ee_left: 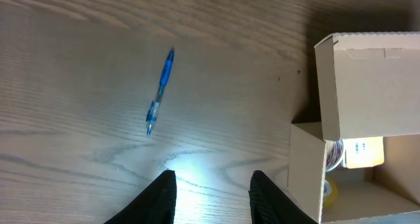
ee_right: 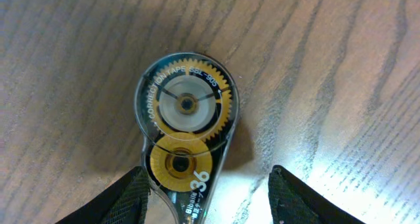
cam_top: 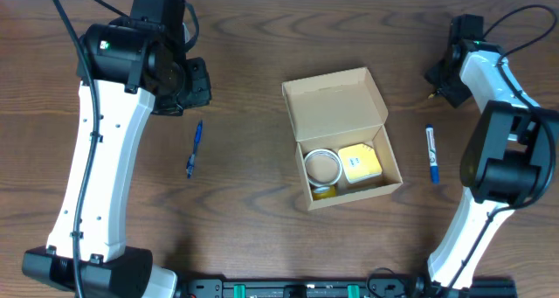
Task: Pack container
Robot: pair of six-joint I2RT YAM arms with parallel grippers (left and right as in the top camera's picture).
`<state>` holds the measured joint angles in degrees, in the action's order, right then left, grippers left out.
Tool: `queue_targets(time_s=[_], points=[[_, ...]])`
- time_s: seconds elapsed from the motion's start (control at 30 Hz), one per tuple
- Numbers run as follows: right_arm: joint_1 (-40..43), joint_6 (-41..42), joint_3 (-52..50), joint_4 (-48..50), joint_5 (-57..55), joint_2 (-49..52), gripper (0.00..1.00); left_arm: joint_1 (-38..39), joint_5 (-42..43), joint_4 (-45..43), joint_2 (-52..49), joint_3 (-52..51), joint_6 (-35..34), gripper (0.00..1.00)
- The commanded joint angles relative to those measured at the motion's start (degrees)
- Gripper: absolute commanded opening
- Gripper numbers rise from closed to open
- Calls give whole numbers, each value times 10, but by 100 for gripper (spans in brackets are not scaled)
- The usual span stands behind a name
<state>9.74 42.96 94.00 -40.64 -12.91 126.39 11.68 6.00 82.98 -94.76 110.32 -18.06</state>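
Observation:
I need to grab the correction tape dispenser with my right gripper across its narrower body by the small gear, so the wide round end stays free to pack.
The container (cam_top: pixel 335 102), a tan cardboard box, stands open at mid-table with its flap lid folded back. Inside lie a white tape roll (cam_top: pixel 320 166), a yellow pad (cam_top: pixel 359 162) and a small yellow roll (cam_top: pixel 323 191). My right gripper (cam_top: pixel 441 78) is at the far right, low over the table. In the right wrist view it (ee_right: pixel 209 179) stands open around a clear correction tape dispenser (ee_right: pixel 187 112); the left finger touches the dispenser, the right finger is apart. My left gripper (ee_left: pixel 213 191) is open and empty above bare wood, left of the container (ee_left: pixel 305 165).
A blue pen (cam_top: pixel 193 149) lies left of the box, also seen in the left wrist view (ee_left: pixel 161 91). A blue-and-white marker (cam_top: pixel 431 154) lies to the right of the box, near the right arm.

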Motion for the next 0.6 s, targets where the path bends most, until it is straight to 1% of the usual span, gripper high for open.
queue_targets(time_s=[0.0, 0.13, 0.27, 0.3, 0.4, 0.43, 0.57], points=[[8, -4, -5, 5, -3, 13, 62, 0, -6, 4, 12, 0, -2, 38], [10, -4, -5, 8, 19, 39, 68, 0, -6, 4, 12, 0, -2, 37], [9, -5, -5, 10, 29, 60, 69, 0, -6, 4, 12, 0, -2, 38], [8, -5, -5, 11, 26, 62, 63, 0, -6, 3, 12, 0, -2, 39], [7, -10, -2, 22, 25, 61, 28, 0, -6, 3, 12, 0, -2, 40], [7, -10, -2, 24, 27, 61, 25, 0, -6, 3, 12, 0, -2, 40], [7, -11, -1, 28, 29, 61, 29, 0, -6, 3, 12, 0, -2, 40]])
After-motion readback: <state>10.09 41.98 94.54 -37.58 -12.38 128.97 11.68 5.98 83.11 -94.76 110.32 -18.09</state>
